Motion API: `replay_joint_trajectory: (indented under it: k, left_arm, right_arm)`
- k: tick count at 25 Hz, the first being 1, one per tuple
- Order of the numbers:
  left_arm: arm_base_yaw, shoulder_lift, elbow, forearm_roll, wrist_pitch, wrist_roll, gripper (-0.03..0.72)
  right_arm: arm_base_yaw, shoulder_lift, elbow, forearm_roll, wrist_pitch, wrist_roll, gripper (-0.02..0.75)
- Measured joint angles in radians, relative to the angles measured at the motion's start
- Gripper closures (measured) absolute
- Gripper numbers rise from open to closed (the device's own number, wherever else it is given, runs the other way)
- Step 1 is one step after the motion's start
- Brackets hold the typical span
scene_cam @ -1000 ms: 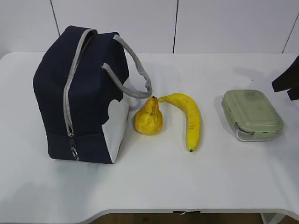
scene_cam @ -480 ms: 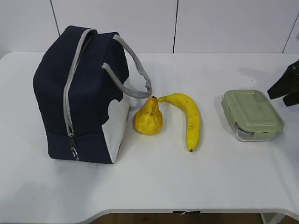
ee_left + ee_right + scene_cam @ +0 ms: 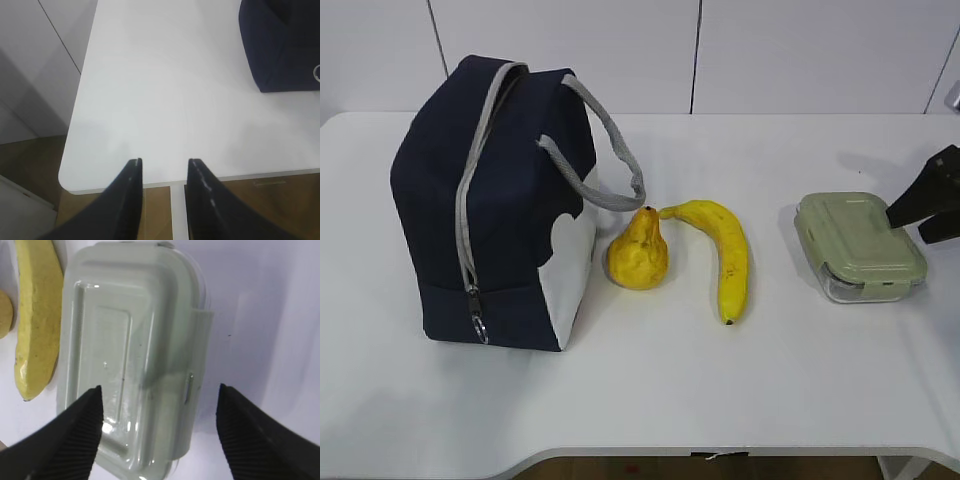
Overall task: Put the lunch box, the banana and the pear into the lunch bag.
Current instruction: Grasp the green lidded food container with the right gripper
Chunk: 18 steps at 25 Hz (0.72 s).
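Note:
The box should go into the lunch bag next, so my right gripper should grab it by its long latched side.
The navy lunch bag stands unzipped at the left of the table. The yellow pear sits right beside it, and the banana lies to the right of the pear. Further right rests the lunch box, with its sage-green lid on. My right gripper hovers over the box's right end. In the right wrist view it is open, one finger over the lid and the other over bare table, with the banana beyond. My left gripper is open and empty above the table's edge, well apart from the bag.
The white table carries only these items. Its rounded front edge shows in the left wrist view, with brown floor below. A white panelled wall runs behind the table.
My right gripper has moved left from the frame's right edge to over the lunch box's right end. The bag, pear, banana and box have not moved.

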<state>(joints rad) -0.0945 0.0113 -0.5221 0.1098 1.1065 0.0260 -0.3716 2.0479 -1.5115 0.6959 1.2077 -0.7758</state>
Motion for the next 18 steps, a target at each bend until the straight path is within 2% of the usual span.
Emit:
replay_joint_trajectory:
  k: [5,11,18]
  left_arm:
    - [0.0,0.0,0.0,0.0,0.0,0.0,0.452]
    - [0.0,0.0,0.0,0.0,0.0,0.0,0.451]
    - [0.0,0.0,0.0,0.0,0.0,0.0,0.451]
  right_arm:
    - [0.0,0.042,0.0,0.035,-0.001,0.0,0.183]
    - [0.0,0.052,0.0,0.055,-0.006,-0.01,0.239]
    - [0.0,0.053,0.0,0.06,-0.006,-0.016,0.255]
